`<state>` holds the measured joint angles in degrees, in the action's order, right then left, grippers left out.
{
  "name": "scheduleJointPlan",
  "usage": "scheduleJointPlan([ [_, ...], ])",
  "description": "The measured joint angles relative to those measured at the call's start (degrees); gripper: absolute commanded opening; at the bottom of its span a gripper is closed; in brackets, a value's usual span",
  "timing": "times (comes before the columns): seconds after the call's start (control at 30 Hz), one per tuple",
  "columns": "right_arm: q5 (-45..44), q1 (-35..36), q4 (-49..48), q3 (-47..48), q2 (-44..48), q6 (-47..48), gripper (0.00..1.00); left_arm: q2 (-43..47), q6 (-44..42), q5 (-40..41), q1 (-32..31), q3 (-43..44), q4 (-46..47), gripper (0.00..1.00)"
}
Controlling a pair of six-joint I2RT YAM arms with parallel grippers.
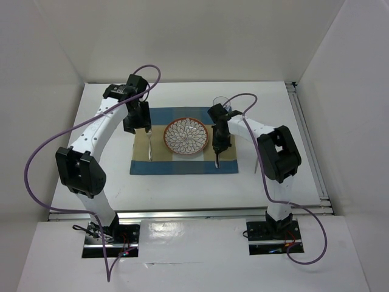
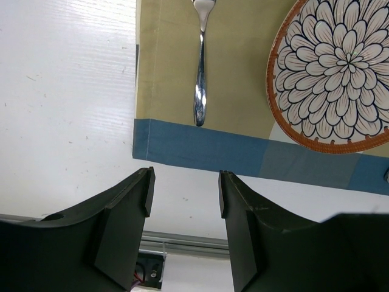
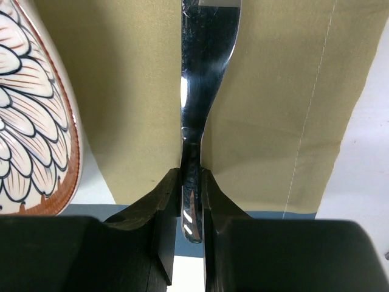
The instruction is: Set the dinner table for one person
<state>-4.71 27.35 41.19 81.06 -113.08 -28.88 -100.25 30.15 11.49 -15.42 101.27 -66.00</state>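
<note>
My right gripper should open now: the utensil (image 3: 206, 67) is close above the placemat's tan part and would land flat beside the plate.
The white dinner table (image 1: 182, 188) carries a blue-and-tan placemat (image 1: 141, 165) with a flower-patterned plate (image 1: 185, 137) in its middle. A fork (image 1: 150, 149) lies on the placemat left of the plate; it also shows in the left wrist view (image 2: 200, 73). My left gripper (image 1: 138, 121) is open and empty (image 2: 185, 182), hovering by the fork's tines end. My right gripper (image 1: 219, 145) is shut on the handle of a shiny metal utensil (image 3: 206, 67), low over the placemat's tan strip just right of the plate (image 3: 30, 115). The utensil's far end is cut off.
A clear glass (image 1: 222, 102) stands at the placemat's far right corner, partly behind my right arm. A metal rail (image 1: 182, 213) runs along the table's near edge, and another down its right side (image 1: 310, 146). White walls enclose the back and sides.
</note>
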Motion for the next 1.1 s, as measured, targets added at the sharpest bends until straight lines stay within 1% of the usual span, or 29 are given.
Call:
scheduleJointPlan([
  [0.03,0.0,0.0,-0.28,0.02,0.0,-0.02,0.04,0.0,0.0,-0.07,0.0,-0.13,-0.04,0.63],
  [0.13,-0.04,0.07,-0.7,0.07,0.0,-0.02,0.04,0.0,-0.04,-0.24,0.0,-0.26,-0.02,0.63],
  [0.2,-0.04,0.2,-0.94,0.09,-0.15,-0.02,0.16,0.0,-0.09,-0.26,0.0,-0.26,0.0,0.63],
  [0.23,-0.04,0.28,-0.85,0.33,-0.44,-0.02,0.21,0.0,-0.11,-0.26,0.0,-0.28,-0.02,0.63],
  [0.27,-0.02,0.35,-0.83,0.72,-0.85,-0.04,0.23,0.0,-0.11,-0.26,0.0,-0.28,-0.02,0.63],
  [0.33,-0.15,0.46,-0.87,1.7,-1.99,-0.22,0.34,0.0,-0.13,-0.31,0.0,-0.39,0.0,0.63],
  [0.43,-0.17,0.5,-0.83,2.32,-2.67,-0.28,0.42,0.0,-0.26,-0.94,0.0,-0.44,0.04,0.63],
  [0.47,-0.17,0.48,-0.68,2.45,-2.62,-0.31,0.44,0.0,-0.35,-1.25,0.0,-0.44,0.04,0.62],
  [0.57,-0.42,0.07,-0.04,3.45,-2.27,-0.42,0.44,0.0,-0.48,-2.16,0.0,-0.5,0.09,0.62],
  [0.67,-0.74,-1.11,0.83,3.48,0.0,-0.66,0.44,0.07,-1.31,-2.91,0.0,-0.94,0.28,0.62],
  [0.73,-0.96,-3.3,1.01,3.17,2.69,-0.7,0.44,0.07,-1.55,-3.23,0.0,-1.2,0.35,0.62],
  [0.8,-1.66,-7.26,0.85,1.11,7.48,-0.85,0.44,0.07,-1.6,-3.5,0.0,-1.22,0.44,0.62],
  [0.87,-2.21,-11.76,0.61,-1.79,12.0,-1.29,0.51,0.15,-1.62,-3.72,0.0,-1.22,0.46,0.62],
  [0.93,-2.8,-16.35,0.81,-4.31,15.04,-1.68,0.53,0.24,-1.64,-4.0,0.0,-1.22,0.55,0.62],
  [1.03,-3.56,-21.97,0.57,-7.61,15.85,-1.99,0.53,0.35,-1.64,-4.57,0.0,-1.22,0.76,0.62],
  [1.1,-3.48,-23.32,0.15,-10.21,14.97,-1.99,0.53,0.35,-1.64,-4.92,0.0,-1.22,0.87,0.62],
])
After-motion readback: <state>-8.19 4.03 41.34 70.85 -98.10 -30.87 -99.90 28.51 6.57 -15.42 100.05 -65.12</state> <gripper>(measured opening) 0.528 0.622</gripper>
